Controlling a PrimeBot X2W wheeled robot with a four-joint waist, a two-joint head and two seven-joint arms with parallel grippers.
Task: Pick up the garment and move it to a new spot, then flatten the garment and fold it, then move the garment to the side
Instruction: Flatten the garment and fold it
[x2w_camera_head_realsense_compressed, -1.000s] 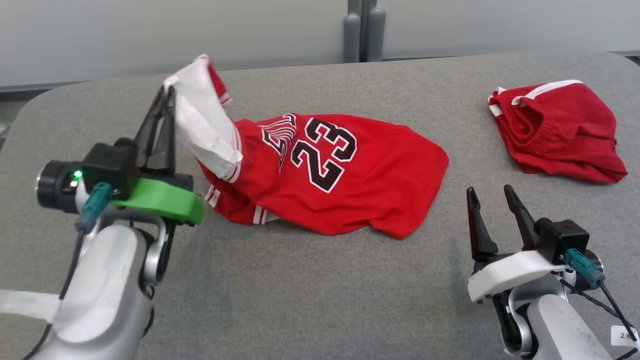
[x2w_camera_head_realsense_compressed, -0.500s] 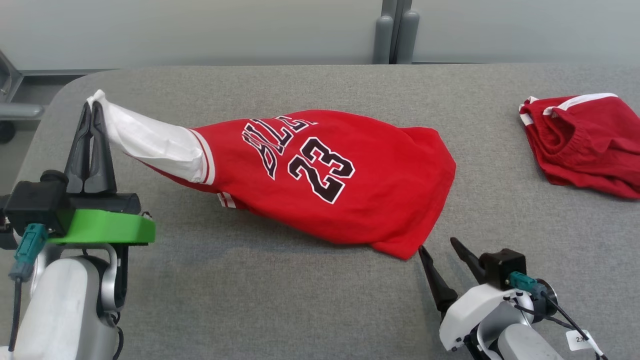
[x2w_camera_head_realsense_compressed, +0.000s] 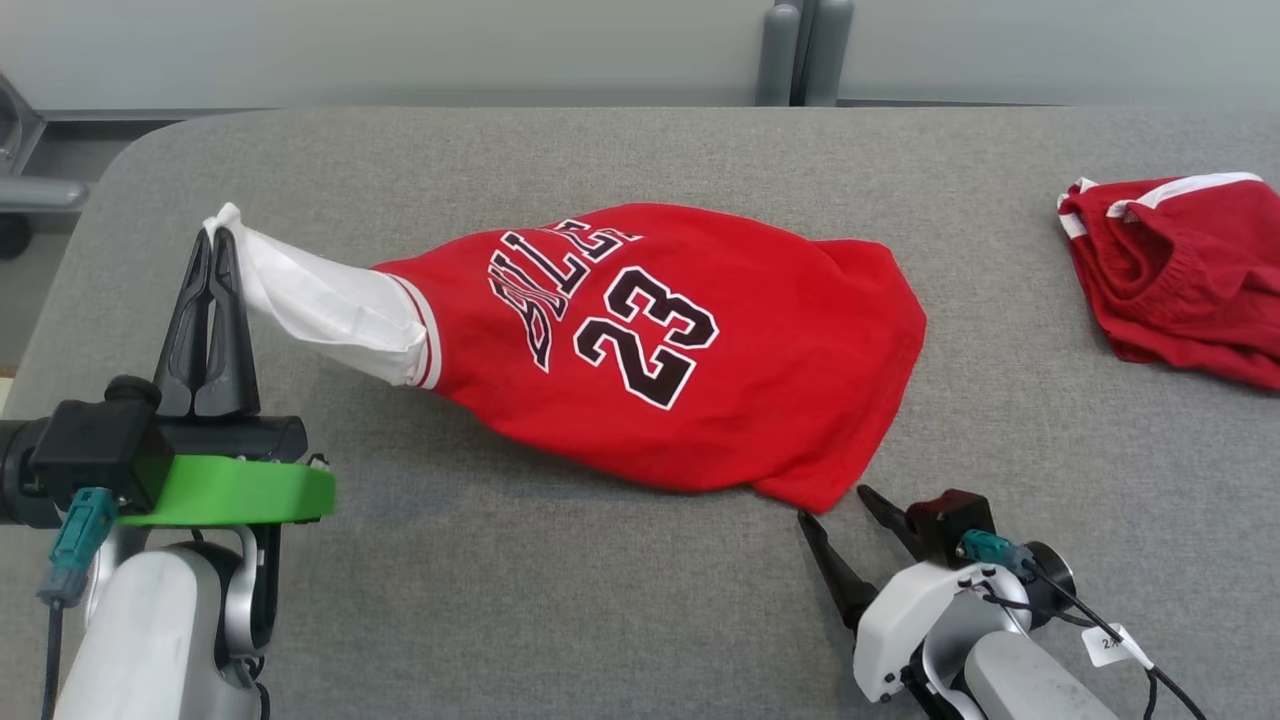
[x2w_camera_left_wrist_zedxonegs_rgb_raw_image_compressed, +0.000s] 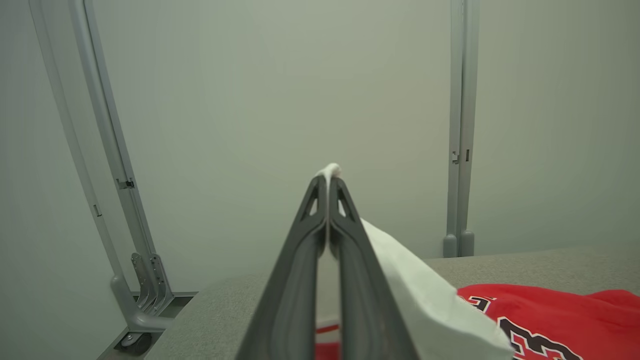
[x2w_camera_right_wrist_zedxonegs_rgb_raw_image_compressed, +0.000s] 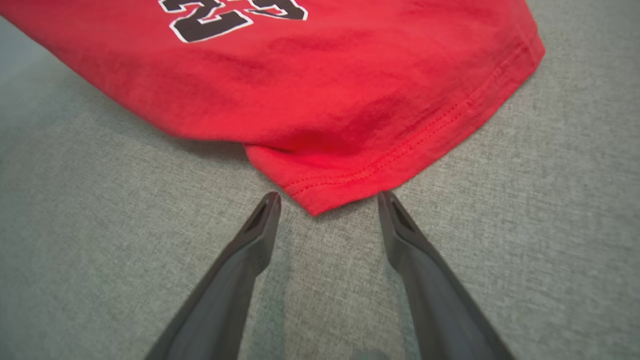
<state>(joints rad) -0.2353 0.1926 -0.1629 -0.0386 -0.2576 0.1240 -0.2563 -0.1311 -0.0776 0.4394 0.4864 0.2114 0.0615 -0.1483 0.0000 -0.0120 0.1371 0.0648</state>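
My right gripper is about to grab the jersey next, and it needs to do so by its stitched hem corner (x2w_camera_head_realsense_compressed: 819, 498) (x2w_camera_right_wrist_zedxonegs_rgb_raw_image_compressed: 316, 201). The corner sticks out narrow while the jersey's body spreads wide and slack.
The garment (x2w_camera_head_realsense_compressed: 700, 350) is a red jersey with a black "23" and a white sleeve (x2w_camera_head_realsense_compressed: 320, 300), lying across the middle of the grey table. My left gripper (x2w_camera_head_realsense_compressed: 215, 240) is shut on the tip of that white sleeve and holds it up off the table at the left; the left wrist view shows the sleeve tip (x2w_camera_left_wrist_zedxonegs_rgb_raw_image_compressed: 330, 171) pinched between the closed fingers. My right gripper (x2w_camera_head_realsense_compressed: 835, 503) stands open just in front of the jersey's near hem corner (x2w_camera_right_wrist_zedxonegs_rgb_raw_image_compressed: 320, 200), which lies between the two fingertips without being clamped.
A second red garment with white trim (x2w_camera_head_realsense_compressed: 1180, 270) lies bunched at the table's far right. The grey table (x2w_camera_head_realsense_compressed: 560, 600) has bare cloth in front of the jersey. A metal frame (x2w_camera_left_wrist_zedxonegs_rgb_raw_image_compressed: 125, 210) and a pale wall stand behind the table's left end.
The left gripper pulled the white sleeve out to the left, stretching the jersey flatter. The right gripper moved in to the hem corner. The camera also shifted.
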